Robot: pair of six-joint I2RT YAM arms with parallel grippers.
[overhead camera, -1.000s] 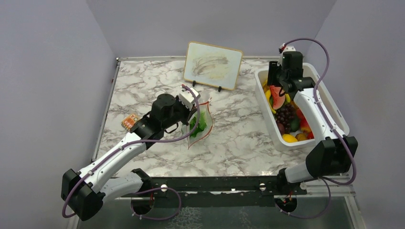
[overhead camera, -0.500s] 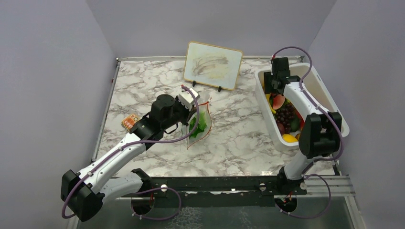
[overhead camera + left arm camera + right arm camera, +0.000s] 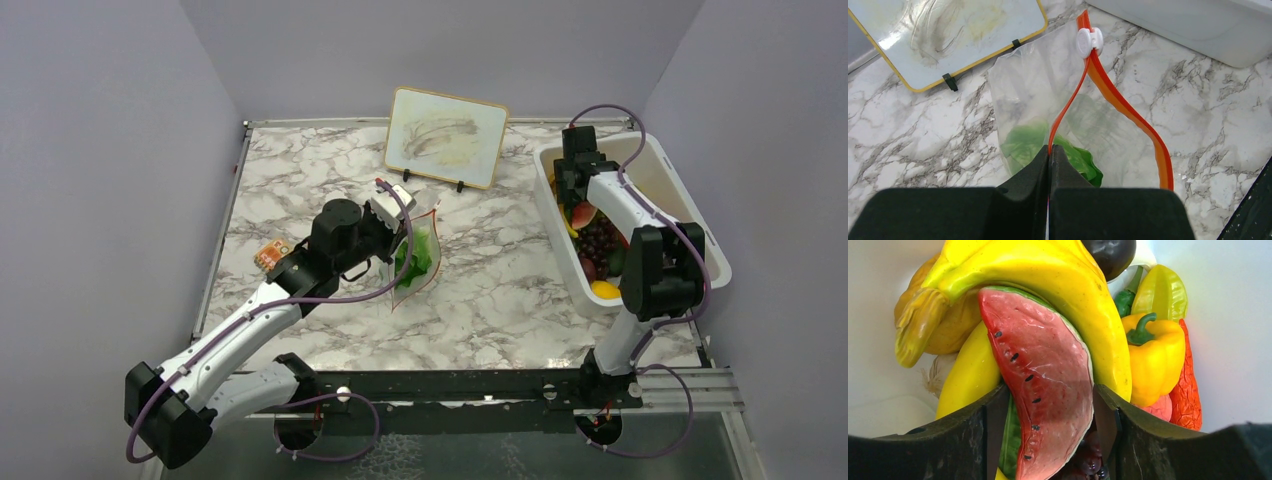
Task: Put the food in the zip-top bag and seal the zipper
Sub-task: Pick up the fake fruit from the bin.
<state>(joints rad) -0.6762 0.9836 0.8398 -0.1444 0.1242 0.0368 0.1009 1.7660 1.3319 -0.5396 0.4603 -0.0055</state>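
My right gripper should next pick up the watermelon slice [image 3: 582, 212] [image 3: 1048, 365] across its middle, so the slice's far tip stays free to go into the bag's opening.
The clear zip-top bag [image 3: 424, 252] lies at the table's middle with green lettuce [image 3: 1020, 145] inside. Its mouth gapes, and the red-orange zipper [image 3: 1128, 112] curves away to a white slider [image 3: 1089, 41]. My left gripper [image 3: 1049, 148] is shut on one strip of the zipper and holds that edge up. The rest of the food sits in the white tub [image 3: 655, 160]. My right gripper [image 3: 1048, 390] is down in it, open, straddling a watermelon slice [image 3: 1048, 365], with a gap at the left finger. A yellow banana [image 3: 1073, 285], a yellow pepper [image 3: 1153, 355] and dark grapes [image 3: 598, 240] lie around it.
A framed white board [image 3: 447, 137] stands upright behind the bag. A small orange card [image 3: 271, 255] lies by the left arm. The tub's walls close in on my right gripper [image 3: 578, 195], and its near corner [image 3: 1188, 25] lies just beyond the bag's slider.
My right arm has folded and swung toward the tub's far left end, dropping the gripper down over the watermelon slice. The left gripper keeps its hold on the zipper, almost unmoved.
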